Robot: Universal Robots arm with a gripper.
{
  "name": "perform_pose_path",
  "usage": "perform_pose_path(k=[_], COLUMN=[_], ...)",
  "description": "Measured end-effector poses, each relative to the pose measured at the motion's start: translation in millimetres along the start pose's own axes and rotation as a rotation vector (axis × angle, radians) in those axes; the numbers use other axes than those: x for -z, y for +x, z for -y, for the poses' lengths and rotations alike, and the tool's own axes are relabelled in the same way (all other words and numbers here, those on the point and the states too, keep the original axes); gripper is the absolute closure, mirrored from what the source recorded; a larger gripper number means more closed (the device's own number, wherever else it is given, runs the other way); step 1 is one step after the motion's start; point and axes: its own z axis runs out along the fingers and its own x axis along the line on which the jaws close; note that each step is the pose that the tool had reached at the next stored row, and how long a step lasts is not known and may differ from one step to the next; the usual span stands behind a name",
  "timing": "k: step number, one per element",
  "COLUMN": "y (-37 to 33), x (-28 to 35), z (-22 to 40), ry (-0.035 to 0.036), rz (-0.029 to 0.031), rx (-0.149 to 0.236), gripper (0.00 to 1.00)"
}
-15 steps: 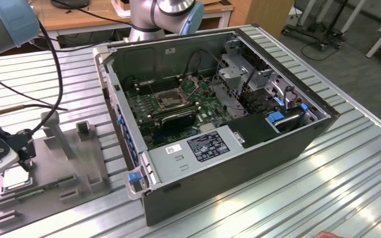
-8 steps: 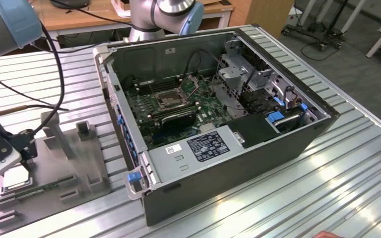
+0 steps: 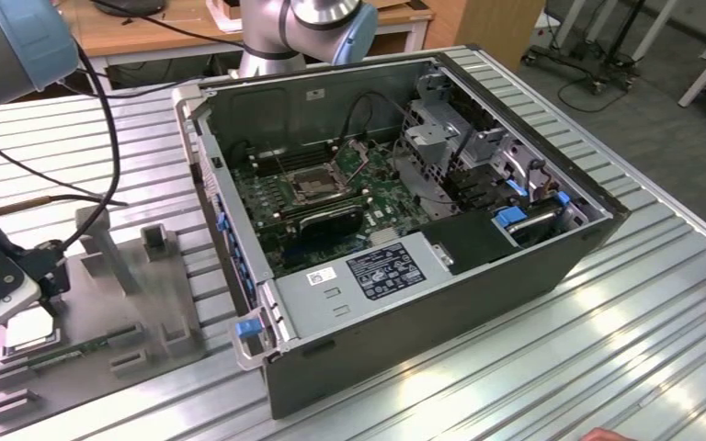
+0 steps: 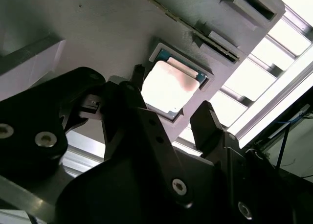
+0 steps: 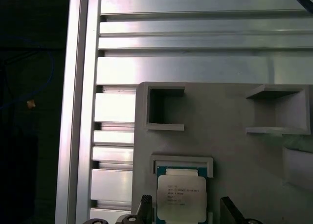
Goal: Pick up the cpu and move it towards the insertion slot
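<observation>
I should next grab the cpu by its two open side edges with my gripper, since the holder's raised sides close in the cpu's ends. Then I can move the cpu towards the insertion slot.
The cpu [image 5: 181,197] is a shiny silver square with a thin green rim. It lies flat in a shallow pocket of a grey fixture plate [image 3: 144,317] at the exterior view's left. My gripper [image 4: 172,93] hangs just above it, open. One black fingertip [image 5: 145,205] stands off each side of the cpu [image 4: 168,87], with a gap between each and the chip. The insertion slot [image 3: 316,186], a silver frame with a dark centre, sits on the green board inside the open computer case, well to the exterior view's right of the gripper.
The computer case [image 3: 451,294] lies open on a ribbed aluminium table [image 3: 550,367]. Upright grey holders [image 3: 157,243] rise from the fixture plate, and a green memory stick [image 3: 84,349] lies on it. Black cables [image 3: 108,147] hang near the arm. The table's edge runs just beyond the plate [image 5: 78,136].
</observation>
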Motion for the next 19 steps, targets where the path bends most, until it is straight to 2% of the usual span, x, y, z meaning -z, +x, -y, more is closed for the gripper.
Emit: perform_pose_path(k=[2,4,5,19], y=[0.0,0.0,0.0,-0.1], x=[0.0,0.0,-0.2,-16.0], z=[0.0,0.0,0.0,-1.6], ry=[0.0,0.0001,0.0001,-0.0015], rz=[0.0001,0.0,0.0001,0.0004], rx=[0.0,0.0,0.0,-0.011], gripper=[0.28,0.28,0.22,0.22])
